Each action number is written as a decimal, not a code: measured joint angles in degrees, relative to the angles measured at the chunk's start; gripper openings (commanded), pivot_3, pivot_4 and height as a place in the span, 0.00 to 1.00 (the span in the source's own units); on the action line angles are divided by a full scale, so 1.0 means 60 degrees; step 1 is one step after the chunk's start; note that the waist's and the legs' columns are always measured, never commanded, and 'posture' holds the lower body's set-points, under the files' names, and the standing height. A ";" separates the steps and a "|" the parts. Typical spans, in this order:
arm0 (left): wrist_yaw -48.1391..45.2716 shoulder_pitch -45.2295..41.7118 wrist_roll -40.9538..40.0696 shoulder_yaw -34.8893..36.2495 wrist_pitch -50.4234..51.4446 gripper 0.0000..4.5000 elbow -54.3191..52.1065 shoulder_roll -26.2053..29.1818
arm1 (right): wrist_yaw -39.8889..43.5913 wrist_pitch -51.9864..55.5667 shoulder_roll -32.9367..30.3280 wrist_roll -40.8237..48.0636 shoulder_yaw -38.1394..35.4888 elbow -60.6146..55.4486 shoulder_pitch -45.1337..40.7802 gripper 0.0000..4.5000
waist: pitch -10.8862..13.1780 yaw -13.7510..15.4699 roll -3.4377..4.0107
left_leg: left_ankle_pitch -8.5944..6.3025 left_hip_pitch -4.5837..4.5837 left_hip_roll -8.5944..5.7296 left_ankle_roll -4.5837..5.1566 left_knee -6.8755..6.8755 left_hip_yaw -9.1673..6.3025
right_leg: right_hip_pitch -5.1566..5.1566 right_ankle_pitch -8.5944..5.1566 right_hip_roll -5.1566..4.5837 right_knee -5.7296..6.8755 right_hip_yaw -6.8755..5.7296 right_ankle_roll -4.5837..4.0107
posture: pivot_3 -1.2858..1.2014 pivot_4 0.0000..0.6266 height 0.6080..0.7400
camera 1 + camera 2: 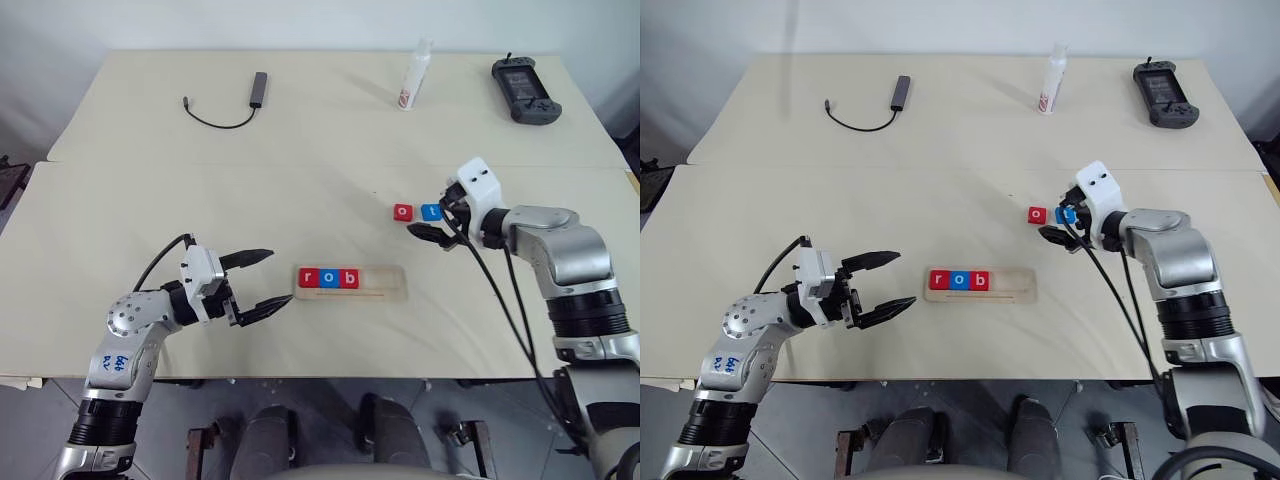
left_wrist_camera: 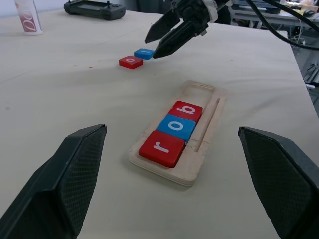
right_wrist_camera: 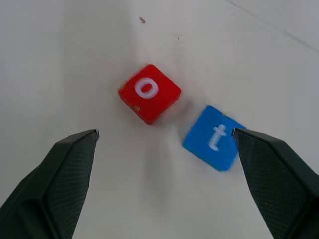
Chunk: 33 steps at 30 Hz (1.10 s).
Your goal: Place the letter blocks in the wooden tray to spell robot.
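Observation:
Next, my right gripper grabs the red o block by its edges, to add the next letter of robot to the wooden tray (image 1: 391,284).
The wooden tray (image 1: 391,284) lies near the table's front with a red r (image 1: 307,278), a blue o (image 1: 328,278) and a red b (image 1: 348,278) filling its left end. Its right end is bare. Beyond it, to the right, a loose red o (image 1: 402,212) and a blue t (image 1: 430,212) lie side by side on the table. My right gripper (image 3: 164,134) is open and tilted down over this pair. The blue t (image 3: 214,138) lies close to one finger and the red o (image 3: 148,92) just ahead. My left gripper (image 1: 279,278) is open and empty, level, just left of the tray.
At the back of the table are a dark USB hub with its cable (image 1: 259,88), a white bottle (image 1: 413,78) and a black controller (image 1: 525,90). A seam crosses the table behind the loose blocks.

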 measured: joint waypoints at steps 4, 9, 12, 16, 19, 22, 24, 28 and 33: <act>-0.0004 -0.0025 0.0002 0.0000 -0.0010 1.00 0.0003 0.0037 | -0.0678 0.0912 0.0718 0.0111 -0.0151 -0.0590 -0.0096 0.99 | 0.0000 0.0005 0.0001 | -0.0001 0.0000 0.0000 -0.0002 0.0001 0.0000 | -0.0001 0.0000 0.0002 0.0000 0.0002 0.0000 | 0.52 0.24 1.00; -0.0002 -0.0032 0.0003 0.0000 -0.0016 1.00 0.0003 0.0049 | -0.1719 0.1312 0.1515 -0.0070 -0.0140 -0.0758 -0.0109 0.99 | 0.0000 0.0038 0.0001 | -0.0001 -0.0002 -0.0005 -0.0001 0.0002 -0.0002 | 0.0000 0.0000 0.0001 0.0001 0.0002 0.0000 | 0.52 0.24 1.00; 0.0002 -0.0032 0.0003 0.0000 -0.0016 1.00 0.0003 0.0054 | -0.2199 0.1295 0.1600 -0.0305 -0.0176 -0.0637 -0.0109 0.99 | 0.0000 0.0009 0.0001 | -0.0001 -0.0001 -0.0004 -0.0002 -0.0001 0.0000 | -0.0002 0.0000 0.0002 0.0000 0.0002 0.0000 | 0.52 0.24 1.00; 0.0027 -0.0030 0.0003 0.0000 -0.0015 1.00 -0.0001 0.0056 | -0.2564 0.1310 0.1775 -0.0383 -0.0212 -0.0534 -0.0110 0.99 | 0.0000 -0.0013 0.0001 | -0.0001 0.0000 -0.0001 -0.0003 -0.0004 0.0002 | -0.0004 0.0000 0.0004 0.0001 0.0003 0.0000 | 0.52 0.24 1.00; 0.0045 -0.0021 0.0003 0.0000 -0.0015 1.00 -0.0022 0.0056 | -0.2765 0.1464 0.2036 -0.0344 -0.0284 -0.0569 -0.0112 0.99 | 0.0000 -0.0016 0.0002 | -0.0001 0.0001 0.0001 -0.0003 -0.0005 0.0002 | -0.0004 0.0000 0.0006 0.0001 0.0003 0.0000 | 0.52 0.24 1.00; 0.0076 0.0010 0.0002 0.0000 -0.0015 1.00 -0.0046 0.0055 | -0.2985 0.1654 0.2355 -0.0323 -0.0377 -0.0563 -0.0108 0.99 | 0.0000 -0.0024 0.0002 | -0.0001 0.0001 0.0000 -0.0003 -0.0005 0.0004 | -0.0004 0.0000 0.0006 0.0001 0.0005 0.0000 | 0.52 0.24 1.00; 0.0089 0.0016 0.0002 0.0001 -0.0015 1.00 -0.0049 0.0056 | -0.3233 0.1690 0.2570 -0.0325 -0.0596 -0.0536 -0.0114 0.99 | 0.0000 -0.0010 0.0002 | -0.0001 0.0001 0.0000 -0.0003 -0.0003 0.0003 | -0.0004 0.0000 0.0006 0.0001 0.0006 0.0000 | 0.52 0.24 1.00; 0.0103 0.0025 0.0002 0.0000 -0.0015 1.00 -0.0050 0.0055 | -0.3770 0.1660 0.2891 -0.0362 -0.0823 -0.0428 -0.0171 0.99 | 0.0000 -0.0015 0.0002 | -0.0001 0.0002 0.0000 -0.0003 -0.0004 0.0004 | -0.0004 0.0000 0.0006 0.0003 0.0007 0.0000 | 0.52 0.24 1.00; 0.0139 0.0024 0.0002 -0.0001 -0.0016 1.00 -0.0051 0.0053 | -0.4593 0.1390 0.3367 -0.0566 -0.1069 -0.0105 -0.0313 0.96 | -0.0001 -0.0021 0.0003 | -0.0001 0.0003 0.0000 -0.0004 -0.0004 0.0004 | -0.0004 0.0000 0.0006 0.0003 0.0008 0.0000 | 0.52 0.24 1.00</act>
